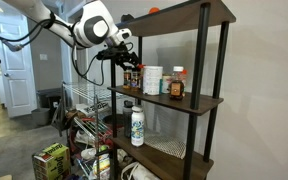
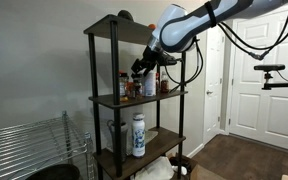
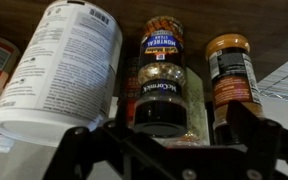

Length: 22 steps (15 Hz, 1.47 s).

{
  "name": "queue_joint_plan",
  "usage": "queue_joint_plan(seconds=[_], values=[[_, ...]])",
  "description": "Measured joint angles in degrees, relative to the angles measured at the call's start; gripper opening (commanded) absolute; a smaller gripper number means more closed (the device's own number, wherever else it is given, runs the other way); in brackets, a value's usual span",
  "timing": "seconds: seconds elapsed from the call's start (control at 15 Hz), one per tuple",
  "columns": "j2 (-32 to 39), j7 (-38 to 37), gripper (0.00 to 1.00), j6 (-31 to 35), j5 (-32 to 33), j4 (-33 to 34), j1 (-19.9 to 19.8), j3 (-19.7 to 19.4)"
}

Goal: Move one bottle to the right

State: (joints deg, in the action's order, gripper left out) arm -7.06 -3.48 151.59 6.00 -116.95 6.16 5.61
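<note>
My fingers reach toward the front bottle but stop at the near edge of its dark cap. My gripper should move about 5 cm outward from my base before it closes on the bottle.
In the wrist view a slim dark-brown bottle with a dark cap stands right in front of me, with a jar with a pale green label just behind it. My gripper is open, with its fingertips only at the near edge of the front bottle's dark cap and not yet around the bottle. A wide white tub stands to its left and an amber bottle with a black cap to its right. In both exterior views my gripper is at the middle shelf by the dark bottles.
The bottles stand on the middle board of a dark metal-framed shelf. A white bottle stands one shelf down. The tub and amber bottle crowd the board. A wire rack stands beside the shelf.
</note>
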Motion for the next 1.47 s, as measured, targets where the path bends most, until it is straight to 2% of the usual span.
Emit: queue_joint_plan(seconds=[0.4, 1.07, 1.47], values=[[1.02, -3.21, 1.0, 0.38, 0.66, 2.2, 0.0, 1.02], [6.81, -11.25, 1.0, 0.37, 8.62, 7.02, -0.57, 0.49], [7.58, -11.81, 1.0, 0.37, 9.16, 7.18, -0.56, 0.1]])
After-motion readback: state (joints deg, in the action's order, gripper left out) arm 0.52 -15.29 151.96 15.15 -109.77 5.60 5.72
